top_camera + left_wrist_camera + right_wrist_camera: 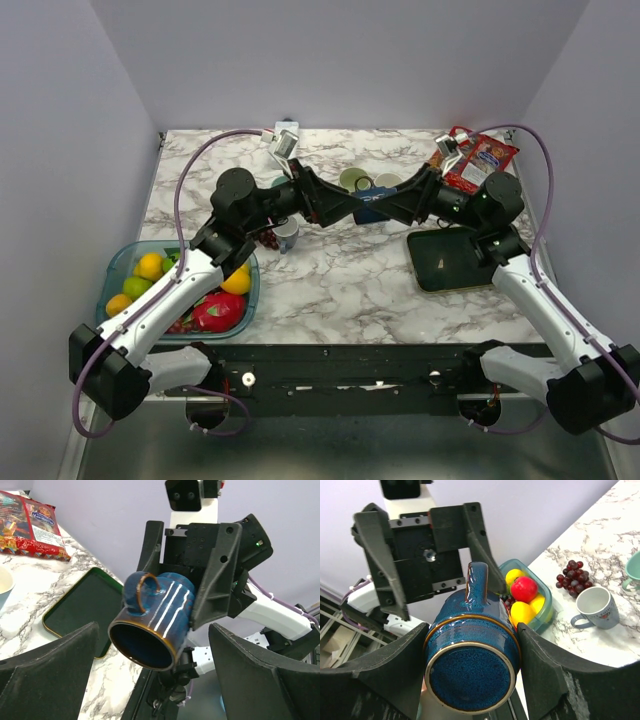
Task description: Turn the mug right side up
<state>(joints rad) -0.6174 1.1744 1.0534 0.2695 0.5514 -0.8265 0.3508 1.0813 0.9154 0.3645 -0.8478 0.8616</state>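
Note:
The mug's base needs to stay free so the mug can be set upright. My left gripper next needs to grab the mug by the rim at its opening (358,208) (143,644).
A dark blue glazed mug (371,203) hangs on its side above the middle of the table, between both arms. My right gripper (388,205) is shut on its body; in the right wrist view the mug's base (470,672) faces the camera, the handle points up, and both fingers (547,675) press its sides. In the left wrist view the mug's open mouth (145,647) faces the camera. My left gripper (155,682) is open, its fingers spread wide to either side just short of the rim, not touching it.
A teal container (120,262) of fruit sits front left. A white cup (287,233) and grapes (268,238) lie beside it. A dark green tray (455,262) lies right. Snack bags (482,160) and other cups (352,178) are at the back.

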